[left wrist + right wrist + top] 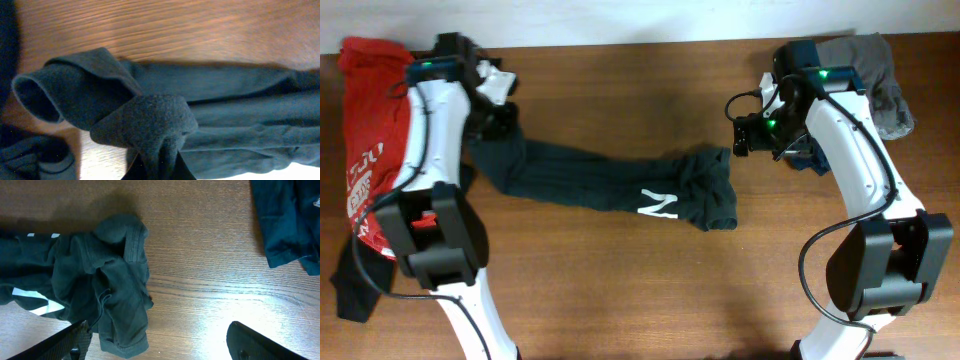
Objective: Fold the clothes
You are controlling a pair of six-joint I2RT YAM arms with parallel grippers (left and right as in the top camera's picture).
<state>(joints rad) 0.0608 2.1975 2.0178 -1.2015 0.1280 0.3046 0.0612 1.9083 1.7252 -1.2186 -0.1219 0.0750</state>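
Observation:
The black T-shirt's pinched end (pixel 498 158) is beyond the shirt's stretched band (pixel 570 183), so it's too early to let go. My left gripper should carry that end about 6 cm across, toward the shirt's other end, and lower it about 4 cm first, then open.
A large black T-shirt (pixel 590 175) lies stretched in a rope-like band across the table, with white letters (pixel 658 205) showing near its bunched right end (pixel 110 280). My left gripper (pixel 500 118) is shut on the shirt's left end; in the left wrist view a fold of cloth (pixel 150 120) is pinched between the fingers (pixel 172 170). My right gripper (pixel 745 135) hovers open just right of the bunched end, with part of that end and bare wood showing between its fingertips (pixel 159 326). Its left finger (pixel 70 340) is beside the shirt's hem.
A red garment (pixel 370 130) lies at the far left with a black one (pixel 355 285) below it. A grey garment (pixel 875 75) sits at the back right. A navy one (pixel 290 220) lies under the right arm. The wooden table (pixel 620 290) shows in front.

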